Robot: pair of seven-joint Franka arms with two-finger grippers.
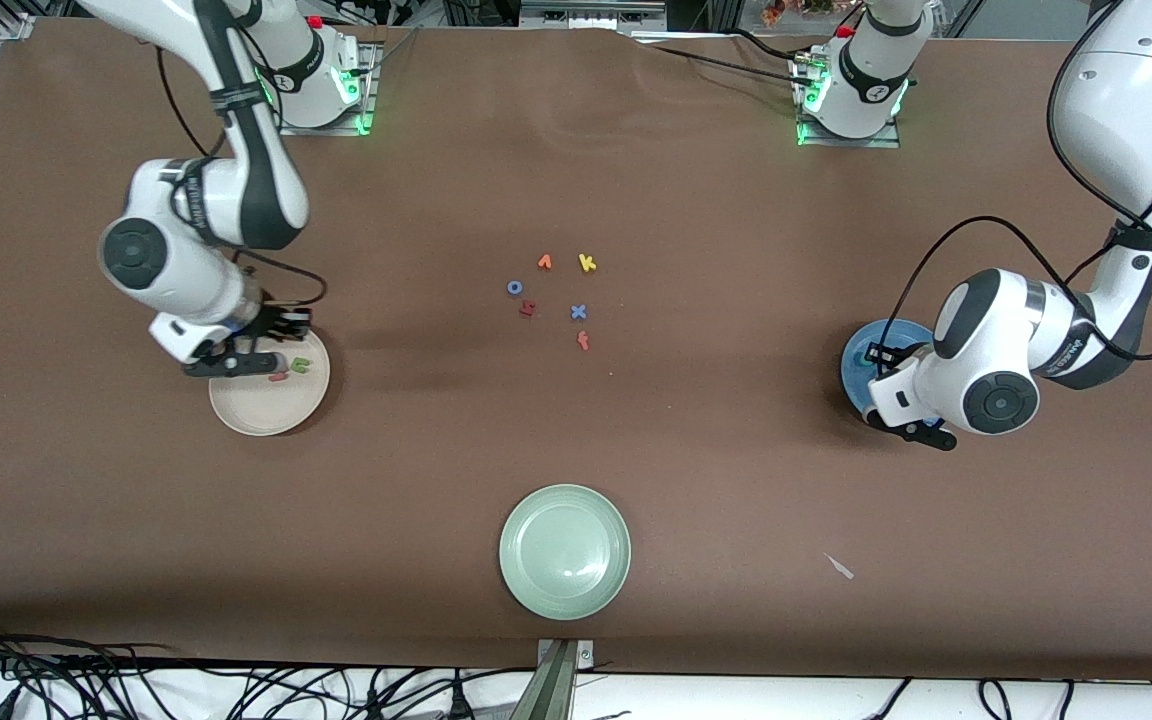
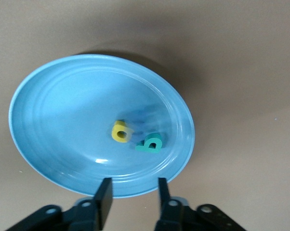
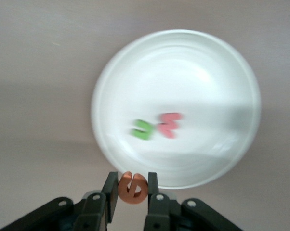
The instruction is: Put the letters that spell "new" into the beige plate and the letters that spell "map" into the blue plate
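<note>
The orange e (image 3: 133, 187) is at the beige plate's rim (image 3: 176, 185). My right gripper needs to move the e into the plate before releasing the e.
My right gripper (image 3: 132, 188) is shut on the orange round e (image 3: 132, 187) and hangs over the edge of the beige plate (image 3: 193, 62), (image 1: 256, 415). A green n (image 3: 143, 129), (image 1: 300, 364) and a pinkish-red w (image 3: 169, 124), (image 1: 279, 377) lie in that plate. My left gripper (image 2: 134, 195) stands open over the rim of the blue plate (image 2: 53, 120), (image 1: 858, 352), with nothing between its fingers. In the blue plate are a yellow letter with a hole (image 2: 120, 131), a teal stemmed letter (image 2: 150, 144) and a blurred blue m (image 2: 143, 120).
Loose letters lie mid-table: an orange v shape (image 1: 544, 262), a yellow k (image 1: 587, 263), a blue o (image 1: 514, 287), a dark red letter (image 1: 527, 309), a blue x (image 1: 578, 312) and a red one (image 1: 584, 341). A pale green plate (image 1: 565, 590) sits nearest the front camera.
</note>
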